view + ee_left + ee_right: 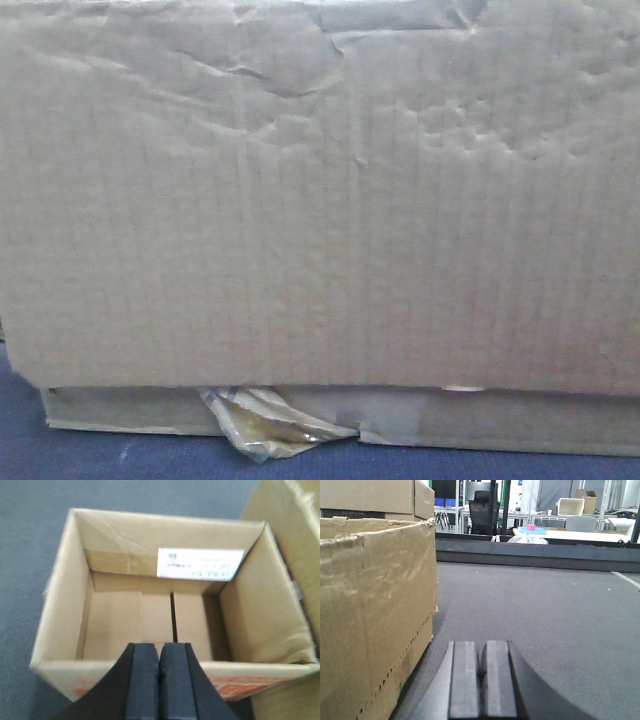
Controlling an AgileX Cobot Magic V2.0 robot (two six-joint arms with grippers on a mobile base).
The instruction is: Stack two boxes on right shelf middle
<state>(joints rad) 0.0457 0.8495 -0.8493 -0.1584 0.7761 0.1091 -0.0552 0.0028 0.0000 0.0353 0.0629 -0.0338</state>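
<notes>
My left gripper next needs to grab the small open cardboard box by its side's top edge to stack the boxes on the shelf.
A tall tan cardboard box (320, 190) fills the front view, wrinkled and dented. At its bottom edge is a crumpled yellowish tape scrap (265, 425). In the left wrist view my left gripper (160, 652) is shut and empty, hovering over the near rim of an open-topped box (160, 615) with a white label (200, 563) inside. Another box (295, 525) stands to its right. My right gripper (481, 652) is shut and empty, low over the dark grey felt surface (545, 615), just right of a box wall (370, 610). Metal shelving shows far back in the right wrist view.
Another cardboard box (375, 497) stands behind the near one in the right wrist view. A dark raised edge (535, 550) bounds the felt surface at the back. Beyond it are an office chair (481, 510) and tables.
</notes>
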